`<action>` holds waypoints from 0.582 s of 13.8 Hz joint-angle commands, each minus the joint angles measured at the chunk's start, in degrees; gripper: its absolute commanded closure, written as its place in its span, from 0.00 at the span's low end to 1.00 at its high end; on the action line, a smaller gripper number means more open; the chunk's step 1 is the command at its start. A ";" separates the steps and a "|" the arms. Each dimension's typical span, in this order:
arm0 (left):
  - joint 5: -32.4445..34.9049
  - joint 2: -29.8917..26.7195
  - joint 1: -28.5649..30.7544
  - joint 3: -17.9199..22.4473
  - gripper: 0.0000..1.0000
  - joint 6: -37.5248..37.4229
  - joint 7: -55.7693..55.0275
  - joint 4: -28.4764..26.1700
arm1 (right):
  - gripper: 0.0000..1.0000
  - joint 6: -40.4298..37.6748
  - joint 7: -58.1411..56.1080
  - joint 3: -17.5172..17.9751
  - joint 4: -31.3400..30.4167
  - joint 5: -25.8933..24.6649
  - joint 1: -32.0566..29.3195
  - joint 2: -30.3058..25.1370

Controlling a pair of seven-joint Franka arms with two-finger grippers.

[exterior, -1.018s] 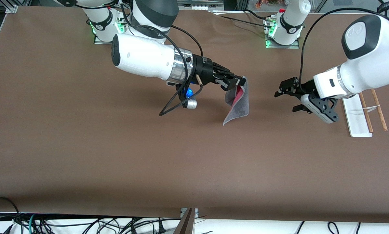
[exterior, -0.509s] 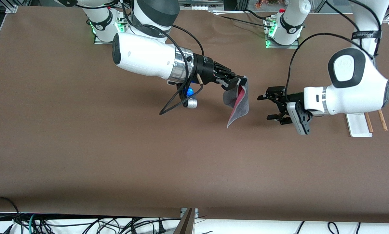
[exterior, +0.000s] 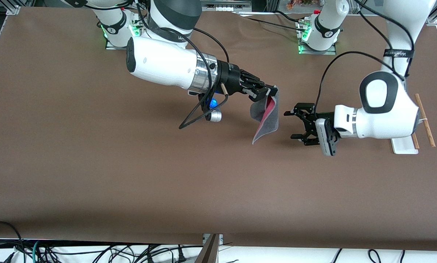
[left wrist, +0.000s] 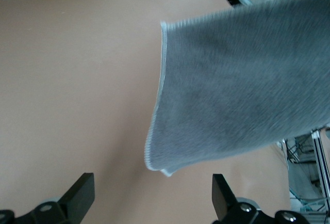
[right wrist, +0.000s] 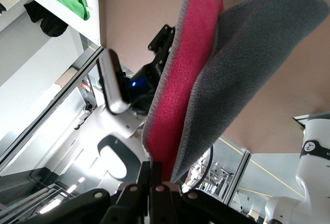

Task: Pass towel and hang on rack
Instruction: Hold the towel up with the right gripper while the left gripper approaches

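Note:
My left gripper should go to the grey towel and take hold of its free lower corner [exterior: 255,141] [left wrist: 167,171], so the towel can pass across to the rack.
My right gripper [exterior: 266,92] is shut on the top corner of the towel [exterior: 266,117], which hangs folded in the air over the middle of the table. In the right wrist view the towel [right wrist: 206,79] shows its red side and grey side above the closed gripper [right wrist: 156,176]. My left gripper [exterior: 290,125] is open, level with the towel's lower part and a short gap from it toward the left arm's end. From the left wrist the grey towel [left wrist: 242,79] hangs just ahead of the open gripper [left wrist: 152,201], untouched. The rack [exterior: 405,145] stands at the left arm's end, mostly hidden by the left arm.
The brown table [exterior: 130,182] spreads wide on all sides. A black cable loop [exterior: 198,118] dangles under the right wrist. One wooden dowel [exterior: 425,120] of the rack sticks out past the left arm. Both arm bases stand along the edge farthest from the front camera.
The left arm has swung from beside the rack toward the towel, its open gripper now close to the hanging cloth. The right arm has stayed put, still gripping the towel.

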 commanded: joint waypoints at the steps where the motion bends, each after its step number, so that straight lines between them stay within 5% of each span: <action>1: -3.78 2.88 1.97 -0.33 0.00 -2.05 9.32 0.15 | 1.00 0.53 0.59 0.34 1.07 0.55 0.26 0.43; 8: -16.17 10.00 1.63 -0.42 0.01 -6.62 30.41 0.06 | 1.00 0.44 0.59 0.26 1.07 0.37 0.26 0.43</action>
